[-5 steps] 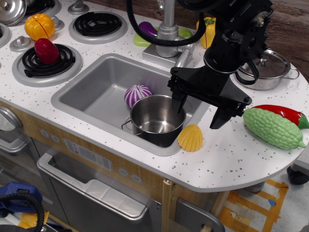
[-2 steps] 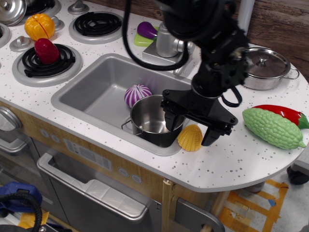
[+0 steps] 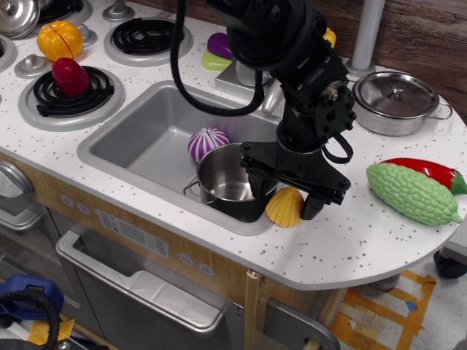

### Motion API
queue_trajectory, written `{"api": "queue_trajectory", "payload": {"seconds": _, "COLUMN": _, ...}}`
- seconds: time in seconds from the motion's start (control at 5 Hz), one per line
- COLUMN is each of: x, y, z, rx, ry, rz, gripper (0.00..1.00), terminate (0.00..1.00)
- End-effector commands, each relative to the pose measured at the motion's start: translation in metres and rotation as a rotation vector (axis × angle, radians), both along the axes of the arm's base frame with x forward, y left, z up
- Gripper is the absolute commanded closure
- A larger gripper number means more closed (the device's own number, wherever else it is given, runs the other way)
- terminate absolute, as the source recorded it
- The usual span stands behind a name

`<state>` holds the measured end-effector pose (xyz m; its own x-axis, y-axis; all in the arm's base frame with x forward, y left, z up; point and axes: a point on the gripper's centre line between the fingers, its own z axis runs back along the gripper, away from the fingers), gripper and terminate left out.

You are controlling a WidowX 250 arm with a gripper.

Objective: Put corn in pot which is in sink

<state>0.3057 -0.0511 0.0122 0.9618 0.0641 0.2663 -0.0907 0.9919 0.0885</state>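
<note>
The corn [image 3: 285, 207] needs to go in the pot in the sink, so I should next grab it with my gripper by its yellow ribbed sides.
The yellow ribbed corn [image 3: 285, 207] lies on the white speckled counter just right of the sink's front right corner. My black gripper [image 3: 286, 197] is open, lowered over the corn, with one finger [image 3: 258, 191] on its left by the pot and the other on its right. The shiny steel pot [image 3: 232, 179] stands empty in the front right of the grey sink [image 3: 146, 138], with a purple-and-white striped toy [image 3: 207, 143] just behind it.
A green bumpy gourd [image 3: 412, 192] and a red pepper [image 3: 430, 170] lie right of the gripper. A lidded steel pan [image 3: 395, 101] stands at the back right. The faucet [image 3: 252, 69] is behind the sink. Burners with a red toy [image 3: 70, 76] and an orange fruit [image 3: 59, 39] are at the left.
The gripper has moved left and down from above the counter to straddle the corn. The corn and pot have hardly moved.
</note>
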Motion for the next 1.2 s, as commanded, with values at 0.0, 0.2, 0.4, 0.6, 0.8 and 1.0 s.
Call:
{"api": "queue_trajectory", "payload": {"seconds": 0.0, "x": 0.003, "y": 0.003, "z": 0.004, "rx": -0.021, "ry": -0.041, "rz": 0.017, "gripper": 1.00, "terminate": 0.00}}
{"api": "queue_trajectory", "payload": {"seconds": 0.2, "x": 0.004, "y": 0.009, "z": 0.012, "rx": 0.017, "ry": -0.027, "rz": -0.017, "gripper": 1.00, "terminate": 0.00}}
{"api": "queue_trajectory", "payload": {"seconds": 0.4, "x": 0.006, "y": 0.030, "z": 0.036, "rx": 0.138, "ry": 0.033, "rz": -0.131, "gripper": 1.00, "terminate": 0.00}}
{"api": "queue_trajectory", "payload": {"seconds": 0.6, "x": 0.017, "y": 0.048, "z": 0.041, "rx": 0.163, "ry": 0.025, "rz": -0.216, "gripper": 1.00, "terminate": 0.00}}
{"api": "queue_trajectory", "payload": {"seconds": 0.8, "x": 0.029, "y": 0.066, "z": 0.037, "rx": 0.150, "ry": -0.005, "rz": -0.285, "gripper": 1.00, "terminate": 0.00}}
{"api": "queue_trajectory", "payload": {"seconds": 1.0, "x": 0.039, "y": 0.080, "z": 0.023, "rx": 0.132, "ry": -0.043, "rz": -0.343, "gripper": 0.00, "terminate": 0.00}}
